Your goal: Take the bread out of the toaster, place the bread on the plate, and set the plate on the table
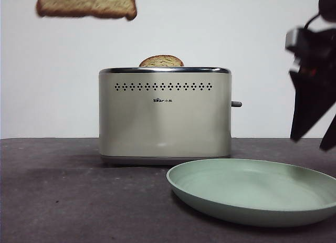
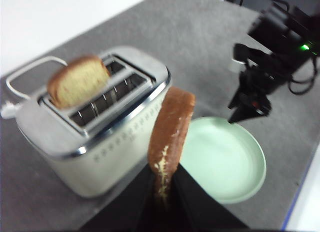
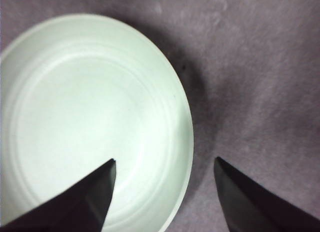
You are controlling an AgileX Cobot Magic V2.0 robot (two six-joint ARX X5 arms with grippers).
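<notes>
The plate is mint-green. My right gripper should grab it by its rim (image 1: 310,172) next, to bring it over for the bread (image 1: 86,4).
The bread (image 1: 86,4) hangs in the air, high and left of the cream toaster (image 1: 165,114). In the left wrist view my left gripper (image 2: 162,184) is shut on the slice's lower edge, and the bread (image 2: 172,127) is seen edge-on above the gap between toaster (image 2: 95,142) and plate (image 2: 225,159). The mint-green plate (image 1: 252,193) lies on the table (image 1: 63,190) in front of the toaster, to the right. My right gripper (image 1: 312,143) hovers open over the plate's rim (image 3: 187,122), one jaw above the plate and the other above the table (image 3: 250,66).
A second slice (image 1: 161,61) stands in the toaster's rear slot (image 2: 77,81), its rounded brown top sticking out. The toaster's grey lever (image 1: 236,104) juts out on the right. A white cord (image 2: 25,74) loops behind the toaster.
</notes>
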